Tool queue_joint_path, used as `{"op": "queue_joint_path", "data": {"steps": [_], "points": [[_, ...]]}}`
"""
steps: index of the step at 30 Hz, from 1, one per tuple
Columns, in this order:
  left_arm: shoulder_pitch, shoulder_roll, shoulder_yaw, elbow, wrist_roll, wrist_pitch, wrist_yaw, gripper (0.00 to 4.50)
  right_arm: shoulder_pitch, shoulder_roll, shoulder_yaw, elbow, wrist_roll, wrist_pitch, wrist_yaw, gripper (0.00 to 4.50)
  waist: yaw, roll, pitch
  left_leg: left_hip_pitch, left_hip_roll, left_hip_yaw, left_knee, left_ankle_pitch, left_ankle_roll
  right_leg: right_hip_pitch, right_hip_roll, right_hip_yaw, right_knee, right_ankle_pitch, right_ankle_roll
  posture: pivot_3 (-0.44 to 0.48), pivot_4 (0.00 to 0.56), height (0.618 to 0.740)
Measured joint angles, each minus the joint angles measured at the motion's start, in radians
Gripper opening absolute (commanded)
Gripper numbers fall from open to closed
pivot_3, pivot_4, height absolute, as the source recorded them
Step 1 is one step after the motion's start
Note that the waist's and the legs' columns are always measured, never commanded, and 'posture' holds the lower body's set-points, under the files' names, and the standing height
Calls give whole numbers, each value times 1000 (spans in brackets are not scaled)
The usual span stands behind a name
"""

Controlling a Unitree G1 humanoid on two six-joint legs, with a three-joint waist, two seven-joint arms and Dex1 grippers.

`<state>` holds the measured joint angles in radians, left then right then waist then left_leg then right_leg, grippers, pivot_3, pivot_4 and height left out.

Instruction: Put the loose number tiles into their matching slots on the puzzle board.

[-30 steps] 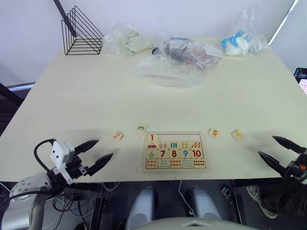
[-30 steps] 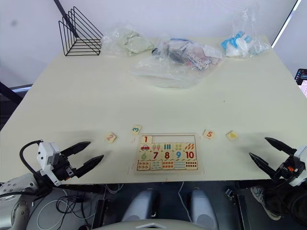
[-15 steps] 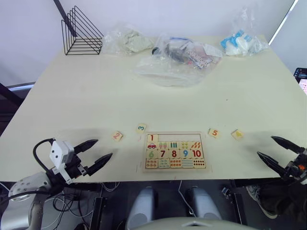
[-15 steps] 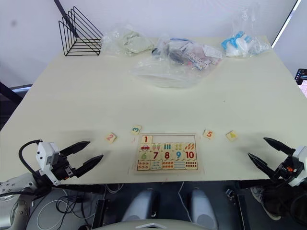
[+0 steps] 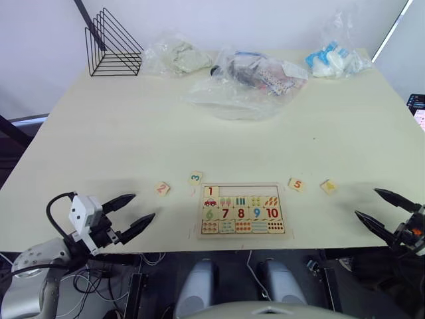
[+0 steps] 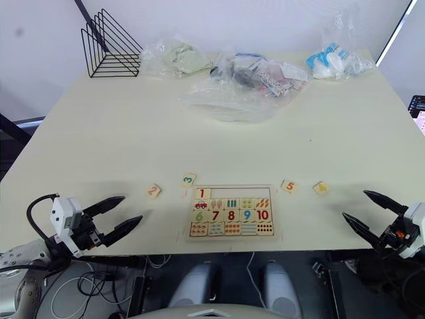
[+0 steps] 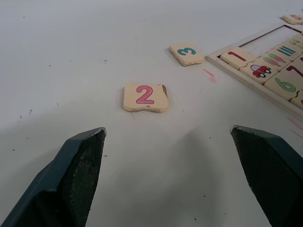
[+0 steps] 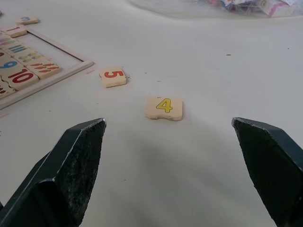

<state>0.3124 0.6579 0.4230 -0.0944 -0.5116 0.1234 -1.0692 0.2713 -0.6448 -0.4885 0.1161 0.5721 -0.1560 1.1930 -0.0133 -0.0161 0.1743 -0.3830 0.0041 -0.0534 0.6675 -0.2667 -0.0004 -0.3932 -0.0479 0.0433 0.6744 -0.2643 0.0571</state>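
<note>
The left gripper grabs the 2 tile by its edges above and below the number point(image 5: 163, 189) next, to fit it into the slot beside the 1 tile.
The puzzle board point(image 5: 200, 219) lies near the table's front edge, with tile 1 point(image 5: 211, 191) seated at the left end of its top row. The remaining slots point(image 5: 249, 191) of that row are bare. To the board's left lie tile 2 point(image 7: 145, 97) and tile 3 point(image 7: 187, 53). To its right lie tile 5 point(image 8: 113, 76) and tile 4 point(image 8: 164, 108). My left gripper point(image 5: 141, 207) is open, low over the table, short of tile 2. On the far side my right gripper point(image 5: 367, 202) is open too, short of tile 4. Neither holds anything.
A black wire rack point(image 5: 113, 43) stands at the back left. Clear plastic bags point(image 5: 242, 80) with contents lie along the back, one more at the back right point(image 5: 335, 60). The table's front edge point(image 5: 172, 247) runs just below the board.
</note>
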Motion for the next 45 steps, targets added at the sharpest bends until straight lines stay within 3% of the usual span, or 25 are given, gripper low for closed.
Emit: {"op": "queue_joint_path", "data": {"steps": [8,19,24,27,34,45], "points": [[-45,43,-7,49,2,-10,-54,4470,5,0,1,-1,0,-1,17,4500,0,0,0,0,0,0,0,0,0,0,0,0,0,0,0,0,150,740],[-294,187,-103,326,50,-119,-304,4470,34,-25,16,-62,68,24,197,4500,0,0,0,0,-1,0,-1,0,0,0,1,-1,-1,0,0,0,150,740],[-485,237,-198,524,99,-209,-475,4470,9,-39,22,-74,93,34,264,4500,-1,0,0,0,-2,0,0,0,0,0,1,-1,-1,0,0,0,150,740],[-533,253,-240,590,120,-261,-506,4470,3,-40,22,-73,94,33,272,4500,-2,0,0,0,-1,1,-1,0,0,0,1,-1,-1,0,0,0,150,740],[-749,290,-419,805,156,-383,-510,4470,-39,-38,44,-50,90,14,305,4500,1,0,1,-1,-2,0,0,0,0,0,1,-1,-1,0,0,0,150,740],[-949,287,-676,986,177,-528,-511,4470,-55,-38,45,-19,92,-9,351,4500,0,-1,1,-2,-3,-1,1,0,0,-1,2,-2,0,0,0,0,150,740]]}}
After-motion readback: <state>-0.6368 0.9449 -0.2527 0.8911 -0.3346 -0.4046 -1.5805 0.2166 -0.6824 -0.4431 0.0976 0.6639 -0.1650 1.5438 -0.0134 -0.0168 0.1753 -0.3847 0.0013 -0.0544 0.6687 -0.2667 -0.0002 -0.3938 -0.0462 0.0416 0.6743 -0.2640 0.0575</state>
